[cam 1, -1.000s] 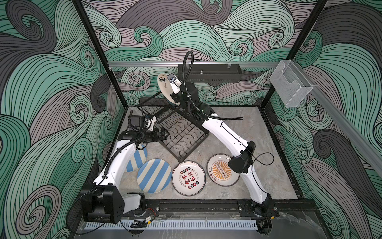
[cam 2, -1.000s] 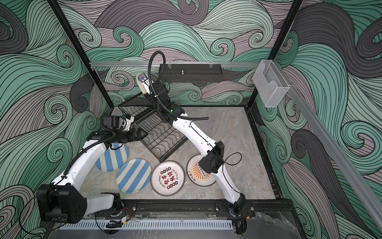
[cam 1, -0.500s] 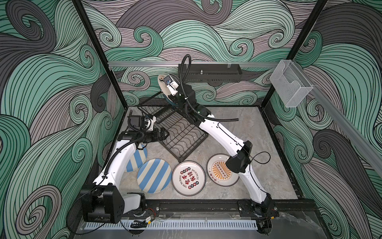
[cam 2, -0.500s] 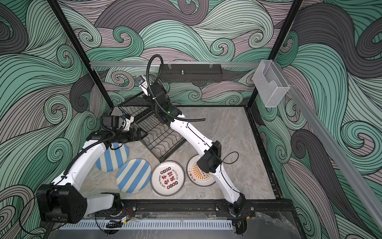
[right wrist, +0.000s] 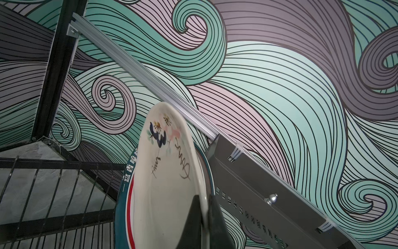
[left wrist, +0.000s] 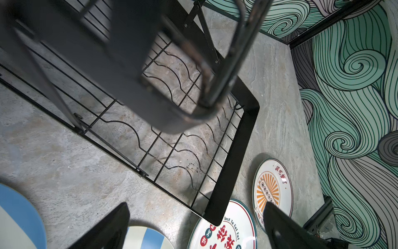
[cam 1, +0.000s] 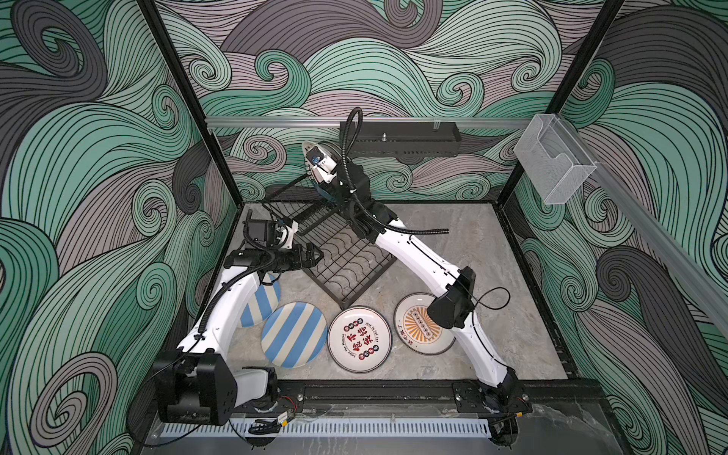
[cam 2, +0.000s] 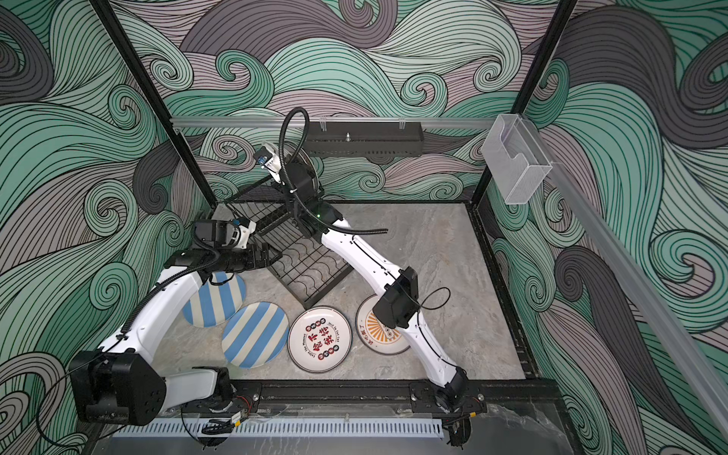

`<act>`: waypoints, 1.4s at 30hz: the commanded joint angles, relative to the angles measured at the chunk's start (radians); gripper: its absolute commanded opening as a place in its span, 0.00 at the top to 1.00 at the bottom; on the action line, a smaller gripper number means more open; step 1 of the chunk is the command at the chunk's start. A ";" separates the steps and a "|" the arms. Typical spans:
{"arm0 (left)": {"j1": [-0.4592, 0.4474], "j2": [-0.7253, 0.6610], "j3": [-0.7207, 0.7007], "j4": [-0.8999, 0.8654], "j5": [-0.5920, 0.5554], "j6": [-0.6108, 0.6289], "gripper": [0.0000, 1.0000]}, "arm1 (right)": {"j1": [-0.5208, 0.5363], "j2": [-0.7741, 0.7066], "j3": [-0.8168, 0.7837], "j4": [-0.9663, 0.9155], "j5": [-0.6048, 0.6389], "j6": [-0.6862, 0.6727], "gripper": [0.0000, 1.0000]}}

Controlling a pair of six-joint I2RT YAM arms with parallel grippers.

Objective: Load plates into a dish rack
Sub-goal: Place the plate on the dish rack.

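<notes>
My right gripper holds the cream plate still too high over the dish rack, so the plate would fall if I opened my right gripper now. I should lower it about 6 cm and move it about 3 cm outward first, then let go of the plate.
My right gripper is shut on the rim of a cream plate with small drawings, held on edge above the raised back shelf of the black dish rack. A teal-and-red-rimmed plate stands upright just behind it. My left gripper hangs open and empty over the rack's front left corner. Two blue striped plates, a red-character plate and an orange sunburst plate lie flat in front of the rack. My right forearm covers part of the sunburst plate.
A black perforated tray hangs on the back wall's aluminium rail, close behind the held plate. A silver wire-mesh basket is fixed to the right rail. The rack's folding legs stand close before my left wrist camera.
My right arm has turned the steeply tilted cream plate only a little further and carried it slightly left over the rack's back shelf. The left arm and the flat plates have not moved.
</notes>
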 commanded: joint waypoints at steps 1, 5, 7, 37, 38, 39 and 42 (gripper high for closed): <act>0.011 -0.017 0.018 -0.005 0.012 -0.001 0.01 | 0.003 0.002 0.046 0.128 0.021 0.033 1.00; 0.013 -0.026 0.022 -0.012 -0.003 -0.001 0.01 | 0.004 0.008 0.046 0.104 0.017 0.065 1.00; 0.015 -0.028 0.022 -0.012 -0.004 -0.003 0.01 | 0.005 0.012 0.044 0.097 0.017 0.075 1.00; 0.028 -0.062 0.017 -0.008 -0.030 -0.014 0.02 | -0.009 0.119 0.101 0.082 0.037 0.134 1.00; 0.028 -0.063 0.017 -0.008 -0.030 -0.015 0.01 | -0.010 0.123 0.101 0.080 0.037 0.137 1.00; 0.030 -0.062 0.017 -0.008 -0.030 -0.015 0.01 | -0.012 0.127 0.101 0.080 0.038 0.139 1.00; 0.031 -0.062 0.017 -0.007 -0.027 -0.016 0.01 | -0.017 0.137 0.107 0.074 0.035 0.152 1.00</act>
